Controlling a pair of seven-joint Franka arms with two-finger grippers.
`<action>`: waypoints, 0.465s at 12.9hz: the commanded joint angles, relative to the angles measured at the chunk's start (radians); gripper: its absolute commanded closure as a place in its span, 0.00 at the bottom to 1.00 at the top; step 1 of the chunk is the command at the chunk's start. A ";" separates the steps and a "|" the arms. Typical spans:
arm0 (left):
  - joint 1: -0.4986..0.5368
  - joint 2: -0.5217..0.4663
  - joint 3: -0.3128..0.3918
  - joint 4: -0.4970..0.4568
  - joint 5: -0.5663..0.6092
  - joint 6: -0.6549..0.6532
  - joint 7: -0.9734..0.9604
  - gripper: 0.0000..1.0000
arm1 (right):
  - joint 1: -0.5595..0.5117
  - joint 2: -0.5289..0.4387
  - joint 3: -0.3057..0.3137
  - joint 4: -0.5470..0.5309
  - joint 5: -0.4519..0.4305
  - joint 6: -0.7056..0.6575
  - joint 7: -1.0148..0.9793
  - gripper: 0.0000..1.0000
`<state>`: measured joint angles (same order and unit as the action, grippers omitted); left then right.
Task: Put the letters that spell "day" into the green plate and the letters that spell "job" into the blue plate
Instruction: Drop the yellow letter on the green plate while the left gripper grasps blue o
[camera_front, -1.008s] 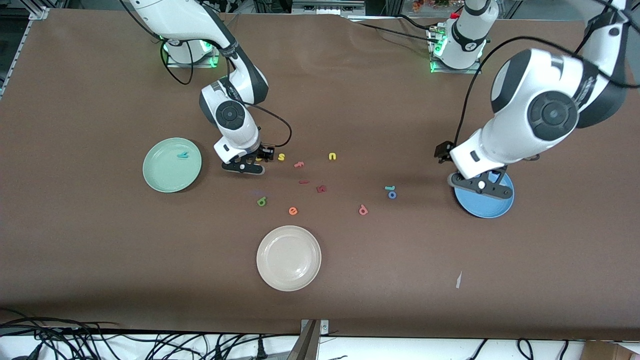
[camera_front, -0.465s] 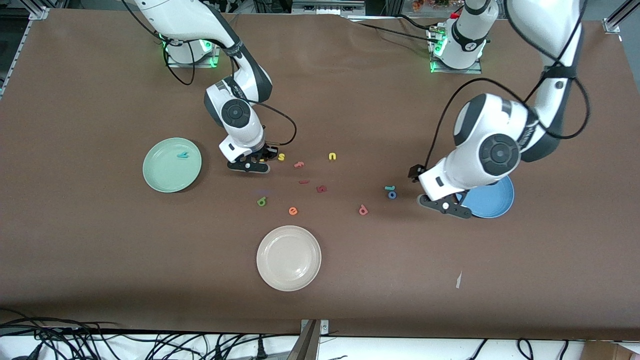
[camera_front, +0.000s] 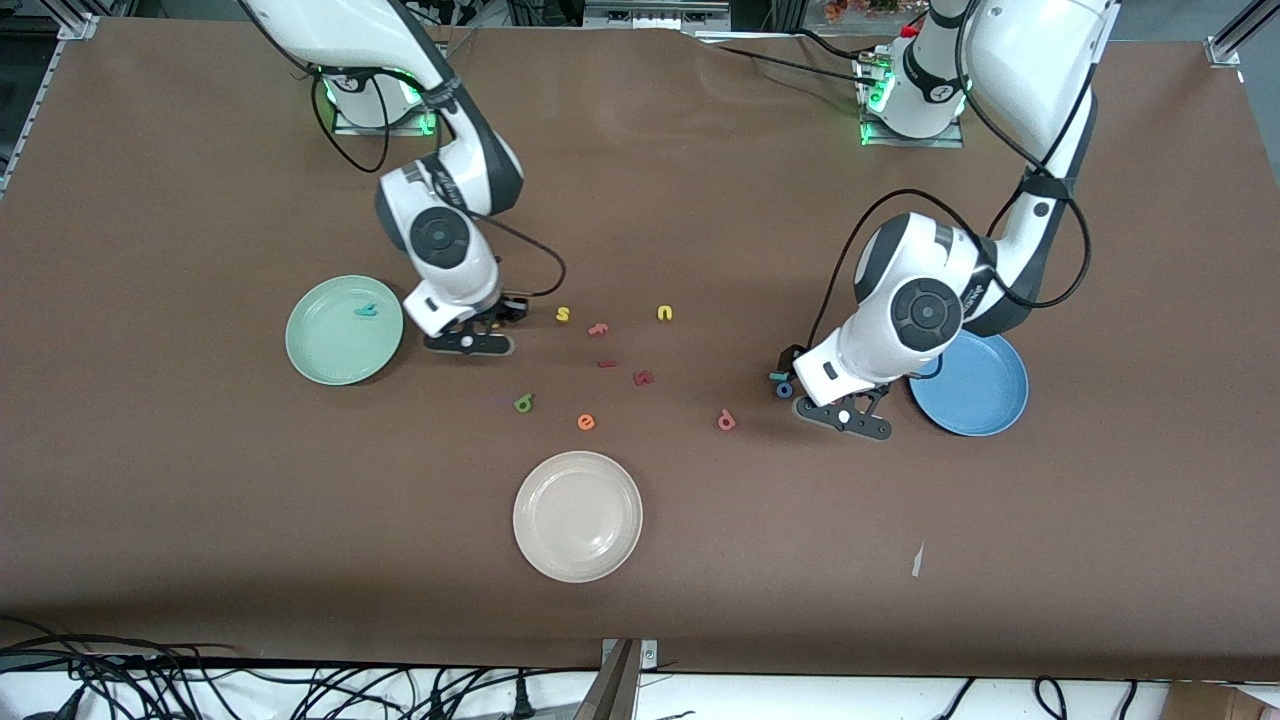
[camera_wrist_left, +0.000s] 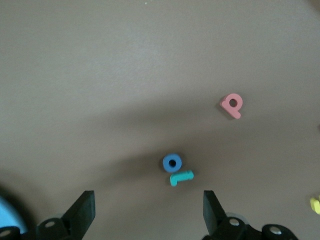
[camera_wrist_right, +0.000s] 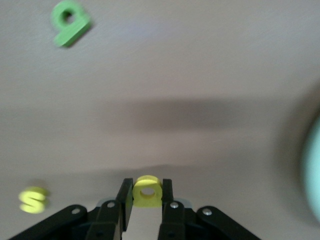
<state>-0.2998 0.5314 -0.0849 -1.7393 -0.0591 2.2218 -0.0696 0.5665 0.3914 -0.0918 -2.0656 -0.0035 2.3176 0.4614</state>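
The left gripper grabs the blue "o" (camera_front: 780, 376) next, to help spell "job" in the blue plate (camera_front: 975, 395).
My right gripper (camera_front: 497, 320) (camera_wrist_right: 147, 192) is shut on the yellow "a" (camera_wrist_right: 147, 190), just above the table between the yellow "s" (camera_front: 563, 314) and the green plate (camera_front: 330, 350). The cyan "y" (camera_front: 366, 310) lies in that plate. The green "d" (camera_front: 523, 402) (camera_wrist_right: 70, 21) lies on the table. My left gripper (camera_front: 838, 410) (camera_wrist_left: 147, 205) hangs open beside the blue plate (camera_front: 975, 395), with nothing between its fingers. Just ahead of it lie the cyan "j" (camera_wrist_left: 181, 177) and blue "o" (camera_wrist_left: 172, 162). The pink "b" (camera_front: 727, 420) (camera_wrist_left: 232, 105) lies farther toward the right arm's end.
A cream-white plate (camera_front: 577, 515) sits nearest the front camera. An orange "e" (camera_front: 586, 422), a yellow "u" (camera_front: 665, 313), an orange-red letter (camera_front: 598, 328) and two dark red letters (camera_front: 643, 378) are scattered mid-table.
My right gripper closed on the yellow "a" and carried it toward the green plate. My left arm swung from over the blue plate to the "j" and "o".
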 joint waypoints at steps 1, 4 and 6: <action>-0.012 0.007 0.007 -0.098 -0.040 0.163 -0.001 0.05 | 0.000 -0.088 -0.133 -0.021 0.008 -0.137 -0.273 0.87; -0.042 0.045 0.007 -0.131 -0.096 0.252 -0.003 0.05 | 0.000 -0.095 -0.288 -0.062 0.008 -0.176 -0.533 0.88; -0.061 0.064 0.007 -0.135 -0.100 0.278 -0.038 0.05 | -0.007 -0.080 -0.339 -0.097 0.016 -0.164 -0.564 0.88</action>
<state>-0.3335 0.5865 -0.0861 -1.8705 -0.1314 2.4722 -0.0801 0.5537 0.3110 -0.4009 -2.1141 -0.0028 2.1381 -0.0614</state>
